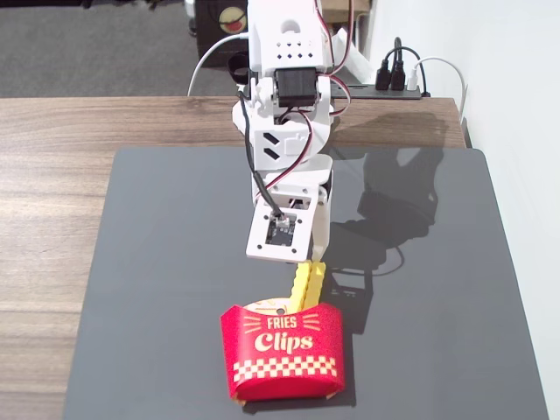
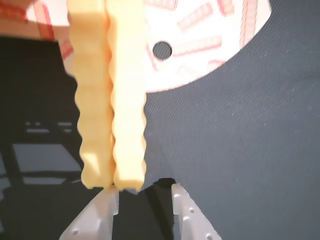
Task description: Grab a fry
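The gripper grabs the yellow fry by its exposed tip (image 1: 303, 269) next, to pull the fry out of the red carton (image 1: 282, 353).
Two bright-yellow crinkle-cut fries (image 1: 307, 282) stand side by side in the red "FRIES Clips" carton (image 1: 282, 353) near the front of the dark mat. In the wrist view the two fries (image 2: 111, 100) fill the upper left, the left one's near end just above the left fingertip. My white gripper (image 1: 302, 254) hovers just behind the fry tips. In the wrist view the gripper (image 2: 145, 192) is open and empty. The left fry sits over the left finger (image 2: 102, 210), the right one in line with the gap between the jaws.
A dark grey mat (image 1: 175, 262) covers the wooden table (image 1: 52, 175). A power strip with plugs (image 1: 398, 83) lies at the back right by the white wall. The carton's white patterned inner wall (image 2: 200, 45) shows in the wrist view.
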Tool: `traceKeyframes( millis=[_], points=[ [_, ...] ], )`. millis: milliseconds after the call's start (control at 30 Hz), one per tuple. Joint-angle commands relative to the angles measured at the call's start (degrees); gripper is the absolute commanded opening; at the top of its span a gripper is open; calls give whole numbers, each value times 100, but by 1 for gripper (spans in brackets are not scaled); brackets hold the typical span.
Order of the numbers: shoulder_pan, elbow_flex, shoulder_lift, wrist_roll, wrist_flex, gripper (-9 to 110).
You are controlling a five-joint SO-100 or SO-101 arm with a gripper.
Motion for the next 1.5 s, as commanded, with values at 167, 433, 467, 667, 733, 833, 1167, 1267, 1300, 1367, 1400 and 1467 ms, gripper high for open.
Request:
traceKeyframes(
  millis=[167, 433, 467, 667, 733, 833, 1167, 1267, 1300, 1367, 1400, 1467],
  points=[
    [-53, -510, -299, 9, -167, 14],
    [-35, -782, -606, 9, -246, 14],
    [-35, -809, -642, 0, -246, 14],
    [-35, -870, -765, -9, -290, 14],
    [-44, -870, -765, -9, -299, 13],
    [-44, -870, -765, 0, -299, 12],
    [-53, -870, -765, 18, -299, 4],
    [-53, -870, -756, 18, -299, 4],
    [-53, -870, -756, 18, -299, 4],
    [-53, -870, -738, 18, -272, 4],
    [-62, -870, -721, 18, -237, 4],
    [-88, -817, -571, 18, -97, 4]
  ],
)
